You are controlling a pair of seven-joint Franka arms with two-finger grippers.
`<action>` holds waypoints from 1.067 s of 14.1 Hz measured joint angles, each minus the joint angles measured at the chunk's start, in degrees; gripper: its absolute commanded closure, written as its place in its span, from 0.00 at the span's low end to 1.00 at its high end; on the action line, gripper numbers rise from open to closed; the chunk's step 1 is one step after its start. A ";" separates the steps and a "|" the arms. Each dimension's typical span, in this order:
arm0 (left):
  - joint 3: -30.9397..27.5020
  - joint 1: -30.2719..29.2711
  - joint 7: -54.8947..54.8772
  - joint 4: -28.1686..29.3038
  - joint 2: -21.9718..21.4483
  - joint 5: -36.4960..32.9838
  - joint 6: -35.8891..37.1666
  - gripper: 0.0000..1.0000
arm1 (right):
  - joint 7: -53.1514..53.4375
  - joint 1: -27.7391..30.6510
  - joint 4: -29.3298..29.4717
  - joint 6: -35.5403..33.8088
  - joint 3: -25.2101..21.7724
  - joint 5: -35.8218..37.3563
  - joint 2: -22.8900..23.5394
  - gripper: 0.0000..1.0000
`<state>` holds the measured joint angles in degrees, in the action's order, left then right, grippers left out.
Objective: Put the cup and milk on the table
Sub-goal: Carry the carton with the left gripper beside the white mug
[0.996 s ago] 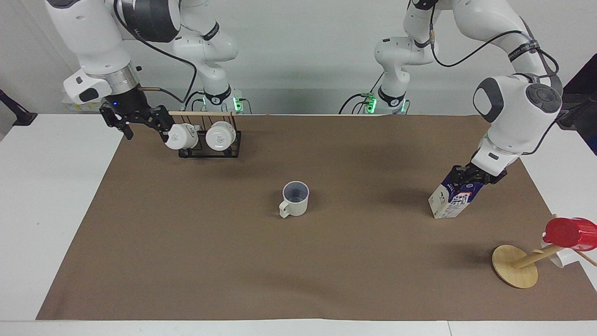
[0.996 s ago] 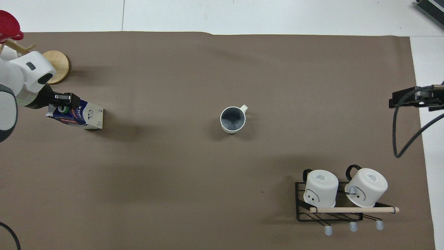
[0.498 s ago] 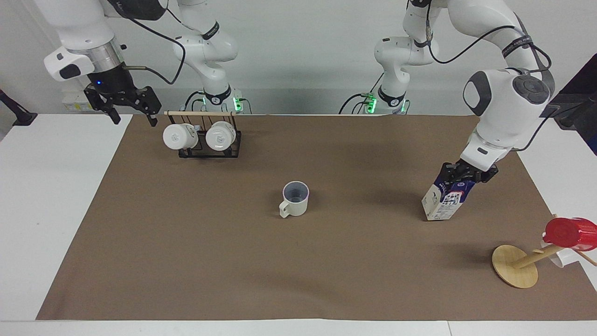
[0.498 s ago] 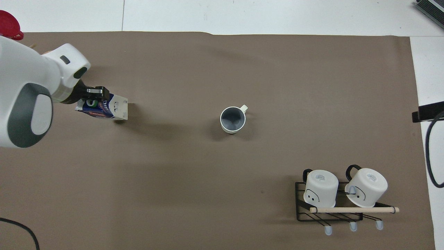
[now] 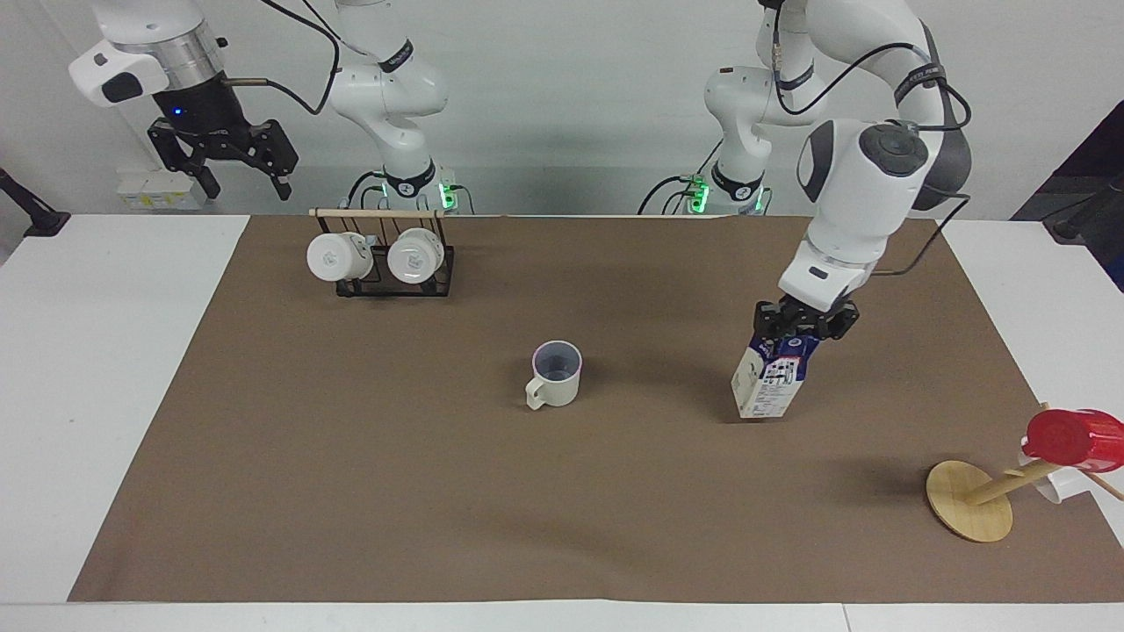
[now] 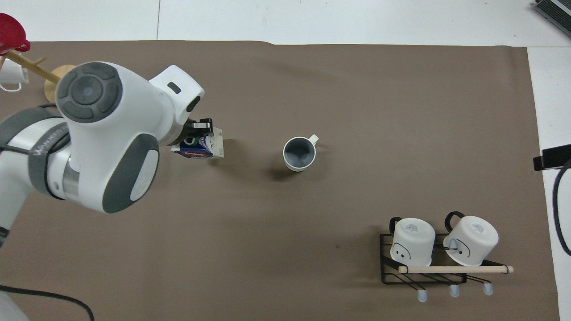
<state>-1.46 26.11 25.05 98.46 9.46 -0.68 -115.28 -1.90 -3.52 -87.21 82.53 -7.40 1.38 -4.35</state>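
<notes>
The milk carton (image 6: pixel 203 148) hangs tilted above the brown mat, so my left gripper should keep hold of the carton for now. It needs to carry it about 11 cm toward the white mug and lower it about 3 cm before letting go.
The white cup (image 5: pixel 556 373) stands upright on the brown mat (image 5: pixel 351 491) of the table near its middle, handle pointing away from the robots; it also shows in the overhead view (image 6: pixel 299 154). My left gripper (image 5: pixel 806 323) is shut on the top of the milk carton (image 5: pixel 773 382) and holds it tilted, low over the mat, beside the cup toward the left arm's end. In the overhead view the carton (image 6: pixel 203 148) shows under the left arm. I cannot tell whether its base touches the mat. My right gripper (image 5: pixel 248 180) is open and empty, raised above the table's edge near the mug rack.
A black wire rack (image 5: pixel 395 279) with two white mugs (image 5: pixel 338 256) stands near the robots at the right arm's end. A wooden mug tree (image 5: pixel 970 500) with a red cup (image 5: pixel 1076 436) stands at the left arm's end, farther from the robots than the milk.
My left arm has carried the milk across the mat toward the cup. My right gripper has risen up and away from the mug rack, open.
</notes>
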 measured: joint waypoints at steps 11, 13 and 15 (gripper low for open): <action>0.22 8.67 10.79 -5.16 7.05 0.00 -4.51 0.63 | 0.00 -0.33 -0.17 -0.04 0.21 0.19 0.00 0.00; 0.45 8.70 10.79 -5.15 7.07 0.00 -4.52 0.60 | 0.00 -0.36 -0.17 0.16 0.21 0.19 0.00 0.00; 0.51 8.70 10.75 -5.10 7.20 0.01 -4.52 0.59 | 0.00 -0.37 -0.17 0.22 0.21 0.19 0.04 0.00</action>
<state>-0.95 34.82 35.80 93.36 16.66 -0.67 -119.80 -1.90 -3.88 -87.38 82.75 -7.19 1.57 -4.31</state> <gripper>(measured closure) 0.564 0.000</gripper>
